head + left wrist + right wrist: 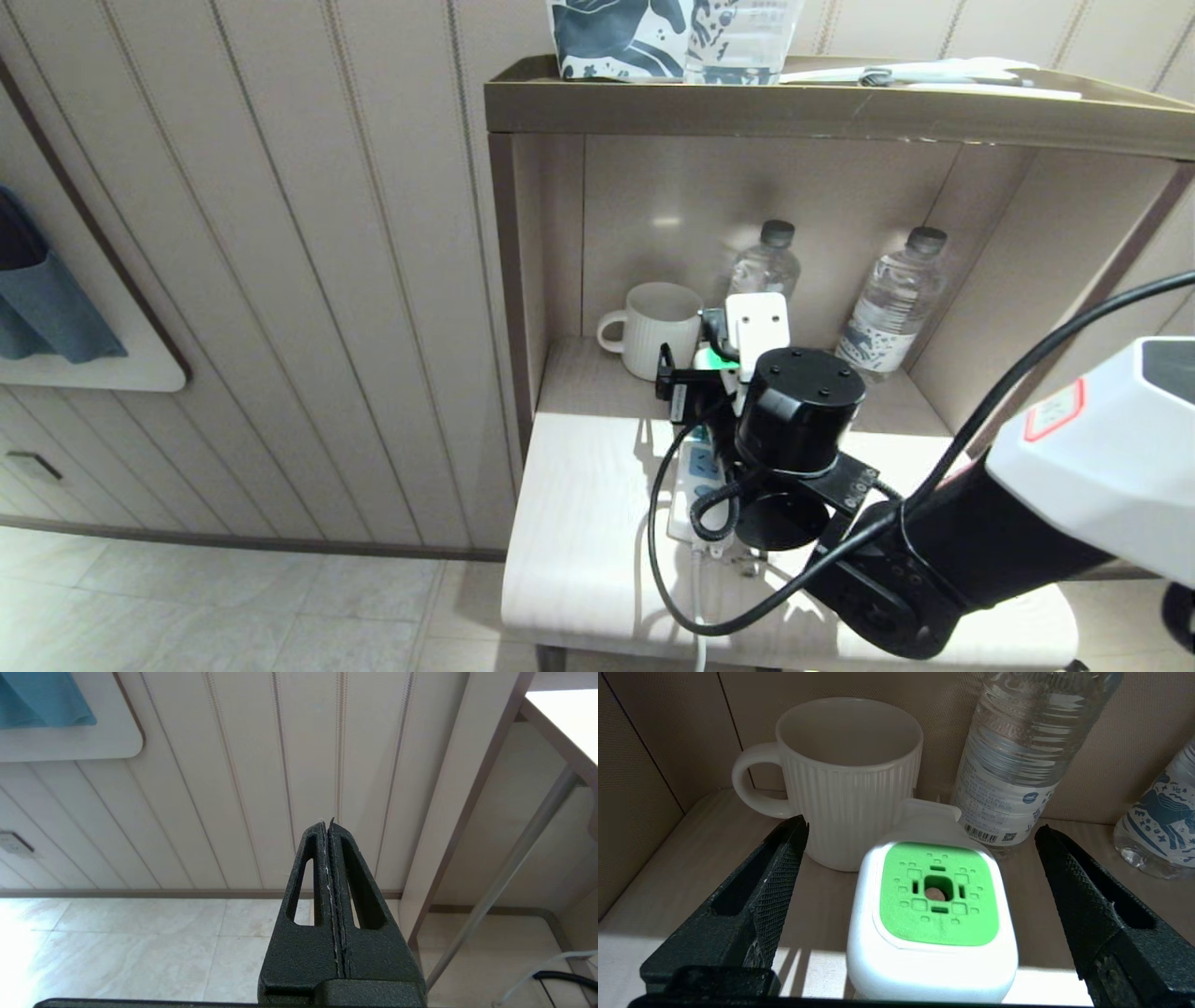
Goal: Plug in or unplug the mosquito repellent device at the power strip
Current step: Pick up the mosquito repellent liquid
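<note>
The robot's right gripper is ready to close on the white device and needs to do so now, as its fingers are on either side of the device, around its green top [939, 924].
The mosquito repellent device [936, 905], white with a bright green top, stands upright between the wide-apart fingers of my right gripper [920, 827]; neither finger touches it. In the head view only a green sliver of the device [720, 358] shows beyond the right gripper [711, 366], at the far end of the power strip [692, 478]. The strip lies on the pale table, mostly hidden under my wrist, its white cord [698, 597] running off the front edge. The device's base is hidden. My left gripper [327, 823] is shut and empty, parked low, facing the wall.
A white ribbed mug [658, 327] stands just left of the device, with two clear water bottles [767, 266] [892, 303] behind and to the right. Alcove walls [523, 280] and a shelf [822, 107] enclose the spot. My arm's black cable [667, 560] loops over the table.
</note>
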